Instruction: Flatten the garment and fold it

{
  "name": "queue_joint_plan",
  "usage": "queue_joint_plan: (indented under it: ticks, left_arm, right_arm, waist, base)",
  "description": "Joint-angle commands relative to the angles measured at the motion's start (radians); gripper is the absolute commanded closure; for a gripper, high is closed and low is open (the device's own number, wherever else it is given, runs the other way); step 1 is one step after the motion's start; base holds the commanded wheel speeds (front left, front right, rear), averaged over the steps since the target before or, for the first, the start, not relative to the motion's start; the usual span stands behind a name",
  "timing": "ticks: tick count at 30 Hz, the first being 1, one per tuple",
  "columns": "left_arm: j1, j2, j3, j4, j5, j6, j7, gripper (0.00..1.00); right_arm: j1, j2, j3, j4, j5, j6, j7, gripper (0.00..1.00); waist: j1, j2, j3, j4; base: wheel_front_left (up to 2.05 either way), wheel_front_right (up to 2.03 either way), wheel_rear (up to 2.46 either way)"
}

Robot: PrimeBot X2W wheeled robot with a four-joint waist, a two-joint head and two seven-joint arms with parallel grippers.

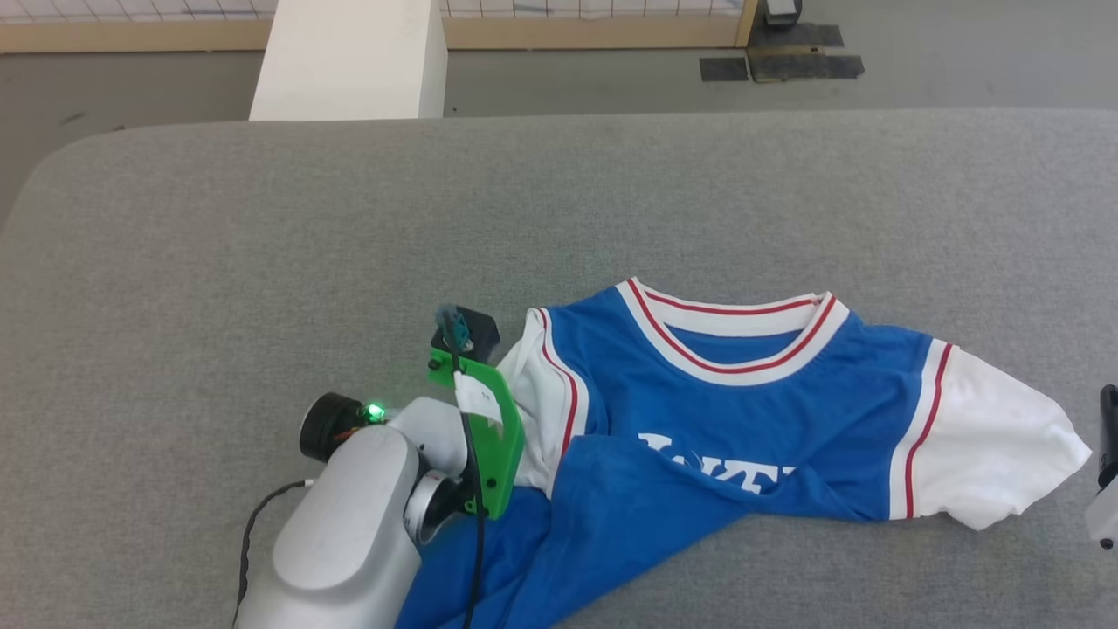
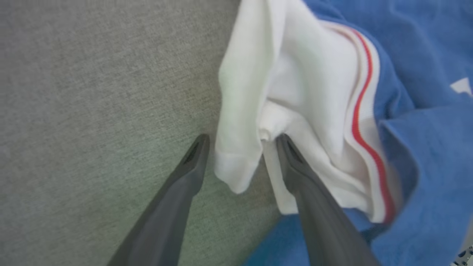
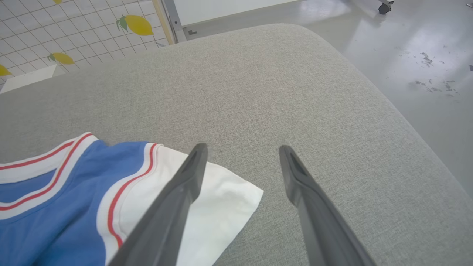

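Note:
My left gripper pinches the garment by the raised fold of its white sleeve (image 2: pixel 240 148) next, since the sleeve cloth (image 2: pixel 326 86) beside the red stripe lies slack.
The garment (image 1: pixel 751 393), a bright blue jersey with white sleeves and red-striped white trim, lies on the grey padded table (image 1: pixel 559 201), collar toward the far side. Its lower left part is folded up over the white lettering. My left gripper (image 2: pixel 242 142) stands open over the bunched left sleeve (image 2: pixel 295 92). A fold of white cloth lies between its fingers, and the right-hand finger (image 2: pixel 295 166) rests on the sleeve. My left wrist (image 1: pixel 480 419) hangs over that sleeve. My right gripper (image 3: pixel 242 151) is open above the table, one finger over the flat right sleeve (image 3: pixel 221 207).
A white block (image 1: pixel 349 57) stands beyond the table's far edge. The table's rounded right corner (image 3: pixel 406 122) drops to a shiny grey floor (image 3: pixel 425 44). A tiled wall with lemon prints (image 3: pixel 136 24) is behind. A dark part of my right arm (image 1: pixel 1107 437) shows beside the right sleeve.

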Motion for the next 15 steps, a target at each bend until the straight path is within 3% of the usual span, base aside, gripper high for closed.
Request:
queue_joint_plan:
  ticks: [1, 7, 15]
  left_arm:
    - [-0.014, 0.004, 0.001, 0.014, -0.002, 0.004, -0.003, 1.00]
    - [-0.005, -0.008, 0.035, 0.002, -0.060, -0.001, -0.031, 1.00]
    - [0.088, 0.003, 0.130, -0.181, -0.149, 0.028, -0.098, 1.00]
  right_arm:
    - [0.002, 0.002, 0.004, -0.004, -0.007, -0.001, -0.010, 0.00]
    - [0.000, 0.004, 0.022, 0.013, -0.010, -0.001, -0.014, 0.00]
    - [0.025, -0.018, 0.045, 0.018, -0.065, -0.001, 0.028, 0.00]
  waist:
    - [-0.0001, -0.0001, 0.009, -0.005]
    - [-0.0001, -0.0001, 0.009, -0.001]
    - [-0.0001, -0.0001, 0.006, 0.013]
  base:
    - [0.00, 0.00, 0.00]
    - [0.00, 0.00, 0.00]
    - [0.00, 0.00, 0.00]
